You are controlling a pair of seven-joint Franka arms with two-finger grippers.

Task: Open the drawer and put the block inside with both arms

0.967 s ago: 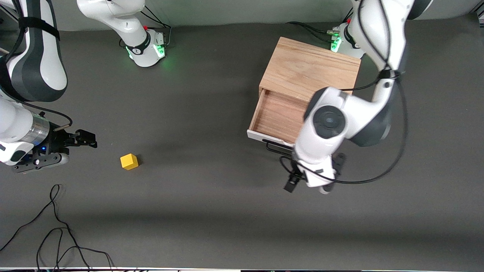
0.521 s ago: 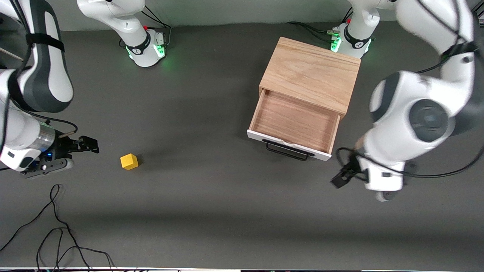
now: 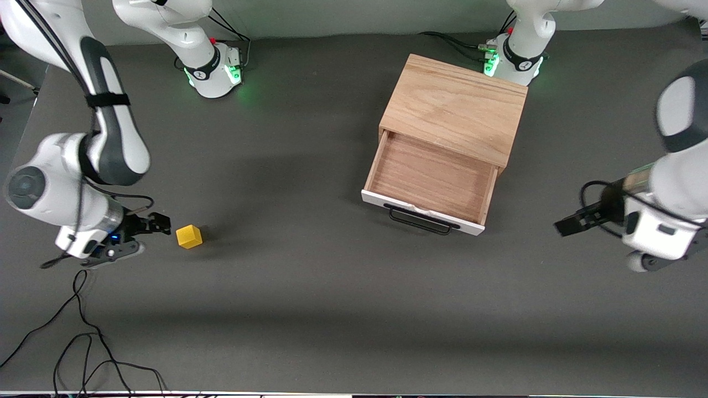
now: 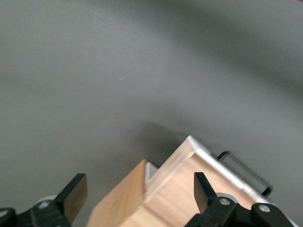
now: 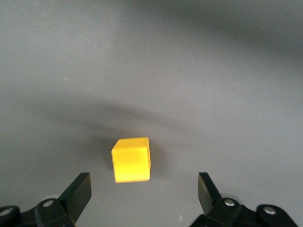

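Observation:
Next, the right gripper grabs the yellow block (image 3: 189, 236) by the block's opposite sides to get it into the open drawer (image 3: 431, 178).
The drawer (image 3: 431, 178) stands pulled out of the light-wood box (image 3: 454, 108), empty, its white front and black handle (image 3: 420, 220) toward the front camera. The yellow block (image 3: 189, 236) sits on the dark table toward the right arm's end. My right gripper (image 3: 160, 220) is open, still well above the table and short of the block; in the right wrist view the block (image 5: 131, 159) lies just ahead of the open gripper (image 5: 144, 189). My left gripper (image 3: 569, 225) is open and empty, off the drawer toward the left arm's end; its wrist view shows the box (image 4: 165, 198) and handle (image 4: 244, 172).
Loose black cables (image 3: 83, 342) lie on the table near the front edge at the right arm's end. The arm bases (image 3: 215, 69) stand along the back edge, one close to the box's back corner (image 3: 511, 58).
My left arm has let go of the handle and swung away from the open drawer toward its own end of the table. My right gripper has moved in close to the block.

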